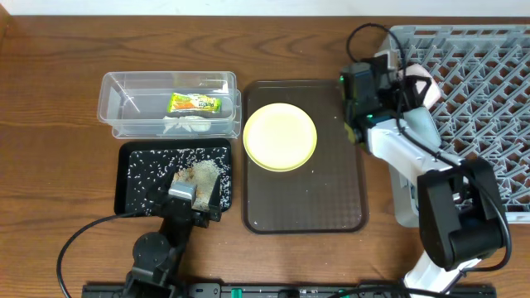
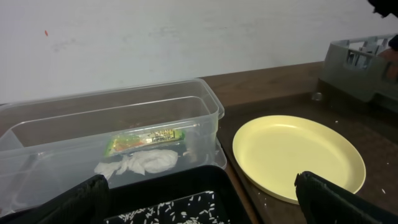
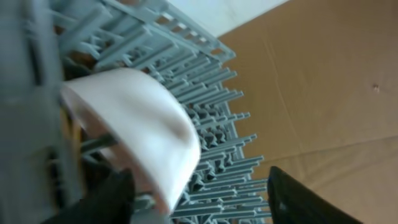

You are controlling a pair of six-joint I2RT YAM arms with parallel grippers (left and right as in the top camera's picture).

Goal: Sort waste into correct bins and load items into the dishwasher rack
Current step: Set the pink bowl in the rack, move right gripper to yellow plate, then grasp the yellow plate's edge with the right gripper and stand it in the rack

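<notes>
Next, my right gripper grabs the rim of the yellow-green plate (image 1: pixel 280 136), leaving the opposite edge free to load into the dishwasher rack.
The clear tub (image 1: pixel 166 103) holds the green-and-orange wrapper (image 1: pixel 195 103) and the white tissue (image 1: pixel 184 124); both also show in the left wrist view, the wrapper (image 2: pixel 146 141) above the tissue (image 2: pixel 140 165). The black tray (image 1: pixel 137 178) holds scattered rice scraps (image 1: pixel 203 172). My left gripper (image 1: pixel 192 189) is open and empty over that tray (image 2: pixel 202 180). The yellow-green plate (image 1: pixel 280 136) (image 2: pixel 295 155) lies on the brown tray. The white bowl (image 1: pixel 418 83) (image 3: pixel 134 124) leans on its side in the grey rack (image 1: pixel 489 99). My right gripper (image 1: pixel 396 79) (image 3: pixel 199 177) is open around the bowl's rim. A light-blue bowl (image 1: pixel 421 124) sits beside it. The chopsticks are not clearly visible.
The dark brown serving tray (image 1: pixel 306 194) lies between the bins and the rack, with a few rice grains on it. The right arm's base (image 1: pixel 460 223) stands at the rack's front left corner. A cable loops from the left arm over the table's front.
</notes>
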